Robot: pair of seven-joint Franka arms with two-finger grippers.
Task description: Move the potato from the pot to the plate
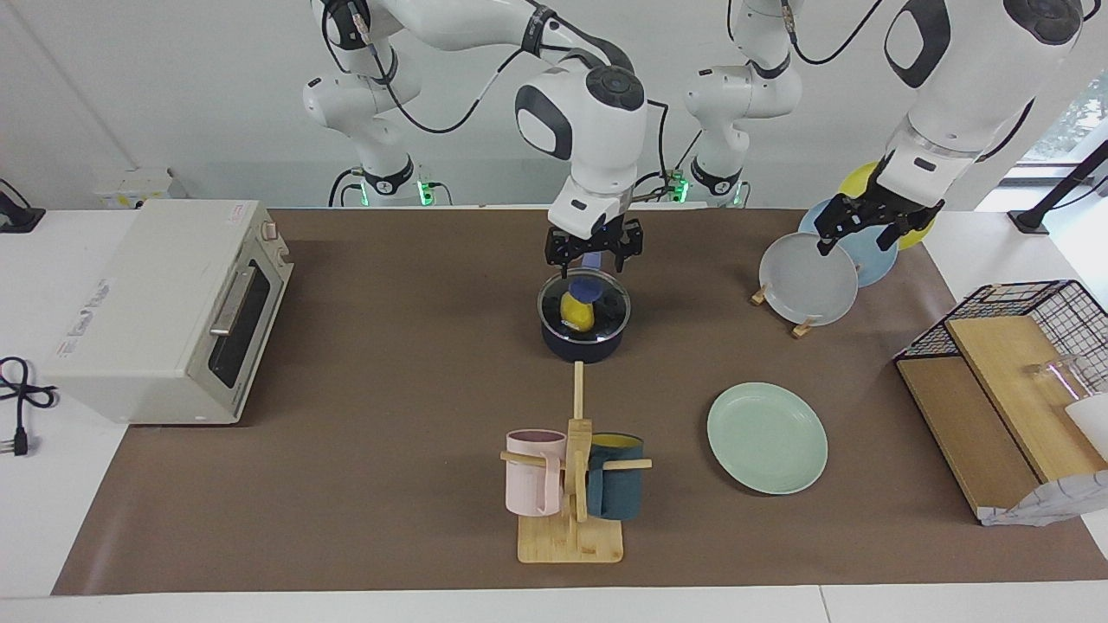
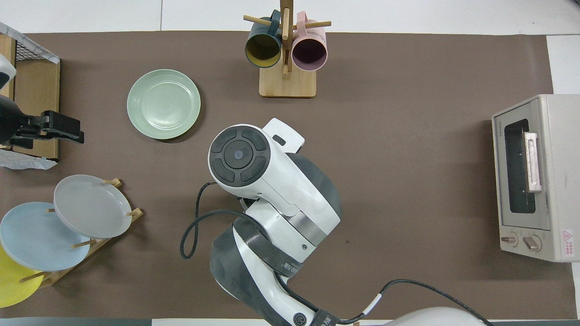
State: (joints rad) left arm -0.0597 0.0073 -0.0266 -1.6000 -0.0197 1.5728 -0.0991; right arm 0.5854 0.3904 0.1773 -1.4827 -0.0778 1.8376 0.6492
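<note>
The glass lid (image 1: 606,305) spreads wide over the whole pot, so next I need to grab the lid by its narrow blue knob with my right gripper.
The dark navy pot (image 1: 582,349) stands mid-table under a glass lid (image 1: 606,305) with a blue knob (image 1: 587,285). The yellow potato (image 1: 576,315) shows through the lid, inside the pot. My right gripper (image 1: 592,256) is open and hangs just above the knob, not touching it. In the overhead view the right arm (image 2: 272,190) hides the pot and potato. The mint-green plate (image 1: 767,438) lies empty, farther from the robots, toward the left arm's end; it also shows in the overhead view (image 2: 163,103). My left gripper (image 1: 866,232) waits open beside the plate rack, toward the wire basket.
A toaster oven (image 1: 164,311) stands at the right arm's end. A wooden mug rack (image 1: 571,484) with a pink and a teal mug is farther out than the pot. A rack holds grey (image 1: 805,281), blue and yellow plates. A wire basket (image 1: 1021,303) holds wooden boards.
</note>
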